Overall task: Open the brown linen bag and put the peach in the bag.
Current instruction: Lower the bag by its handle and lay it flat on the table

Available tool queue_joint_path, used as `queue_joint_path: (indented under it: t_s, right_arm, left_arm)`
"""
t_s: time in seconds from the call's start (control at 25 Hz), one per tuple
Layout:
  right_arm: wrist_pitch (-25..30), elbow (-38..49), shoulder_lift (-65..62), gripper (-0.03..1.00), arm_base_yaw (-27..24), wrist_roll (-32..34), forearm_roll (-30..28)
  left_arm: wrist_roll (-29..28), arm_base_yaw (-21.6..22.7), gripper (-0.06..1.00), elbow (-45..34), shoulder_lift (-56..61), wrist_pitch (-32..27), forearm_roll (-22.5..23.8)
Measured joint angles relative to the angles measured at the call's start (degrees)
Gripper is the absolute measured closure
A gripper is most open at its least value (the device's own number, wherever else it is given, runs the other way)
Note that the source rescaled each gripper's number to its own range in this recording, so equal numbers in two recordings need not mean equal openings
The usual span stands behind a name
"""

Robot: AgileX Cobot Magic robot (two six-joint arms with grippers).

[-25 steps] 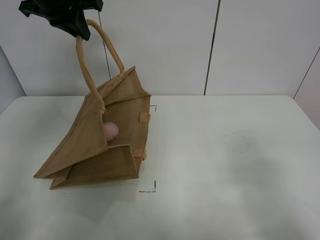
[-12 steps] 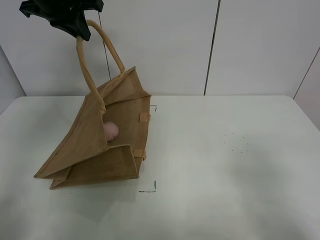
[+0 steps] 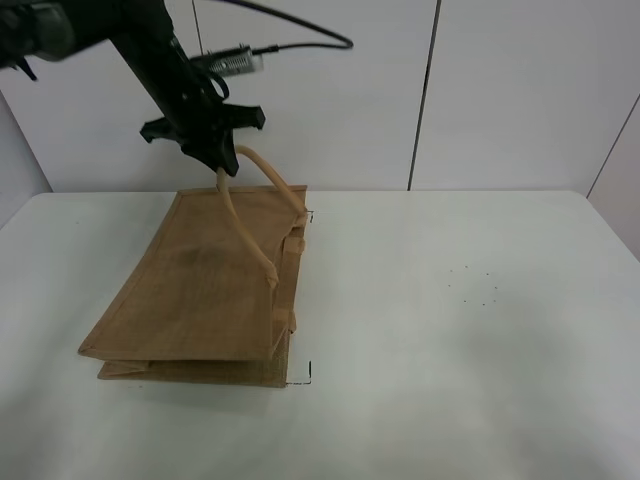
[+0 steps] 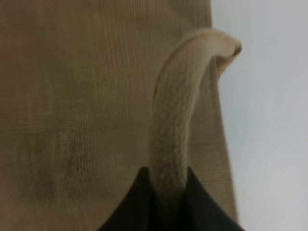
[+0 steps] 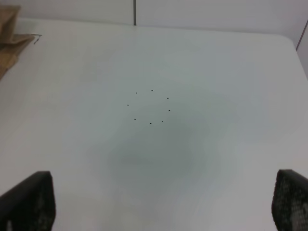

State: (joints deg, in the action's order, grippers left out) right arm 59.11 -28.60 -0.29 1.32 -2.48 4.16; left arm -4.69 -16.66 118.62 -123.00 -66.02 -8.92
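Note:
The beige loop handle rises from the collapsed bag, held above its far edge (image 3: 195, 190). My left gripper should keep holding the handle and lower it about 7 cm first, then let go.
The brown linen bag (image 3: 200, 290) lies collapsed and nearly flat on the white table (image 3: 450, 380), at the left. My left gripper (image 3: 225, 165) is shut on one beige loop handle (image 3: 250, 215), just above the bag's far edge. In the left wrist view the handle (image 4: 173, 120) runs down between the black jaws over the woven bag side (image 4: 72, 96). The peach is hidden. My right gripper (image 5: 163, 202) is open and empty over bare table, its fingertips (image 5: 29, 197) wide apart; a corner of the bag (image 5: 9, 29) shows in the right wrist view.
A ring of small black dots (image 3: 475, 285) is marked on the table to the right, also in the right wrist view (image 5: 150, 106). Black corner marks (image 3: 300, 378) lie by the bag. A black cable (image 3: 300, 42) hangs behind the left arm. White wall panels stand behind.
My left gripper has come down and to the right with the handle. The bag has collapsed from propped open to nearly flat, and the peach seen inside it is now hidden.

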Motion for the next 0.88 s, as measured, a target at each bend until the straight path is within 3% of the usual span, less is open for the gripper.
queue_joint_path:
  t_s: [0.2, 0.24, 0.32, 0.48, 0.56, 0.68, 0.88]
  right_arm:
    - [0.0, 0.0, 0.0, -0.03, 0.0, 0.0, 0.0]
    - [0.0, 0.0, 0.0, -0.03, 0.0, 0.0, 0.0]
    - [0.0, 0.0, 0.0, -0.03, 0.0, 0.0, 0.0]
    - [0.0, 0.0, 0.0, -0.03, 0.0, 0.0, 0.0]
    - [0.0, 0.0, 0.0, -0.03, 0.0, 0.0, 0.0]
    - [0.0, 0.0, 0.0, -0.03, 0.0, 0.0, 0.0]
    - [0.0, 0.0, -0.1, -0.03, 0.0, 0.0, 0.0]
  left_arm:
    - [1.0, 0.0, 0.94, 0.0, -6.7, 0.2, -0.1]
    - [1.3, 0.0, 0.9, 0.0, -7.2, 0.3, -0.1]
    - [1.9, 0.0, 0.7, -0.1, -7.6, 0.7, -0.2]
    - [2.2, 0.0, 0.16, -0.1, -7.6, 0.7, 0.3]
    - [2.4, 0.0, 0.06, -0.1, -7.6, 0.5, 3.2]
    - [2.3, 0.4, 0.01, -0.1, -7.1, -0.1, 8.3]
    - [2.1, 5.4, 0.0, -0.1, -5.9, -0.5, 9.8]
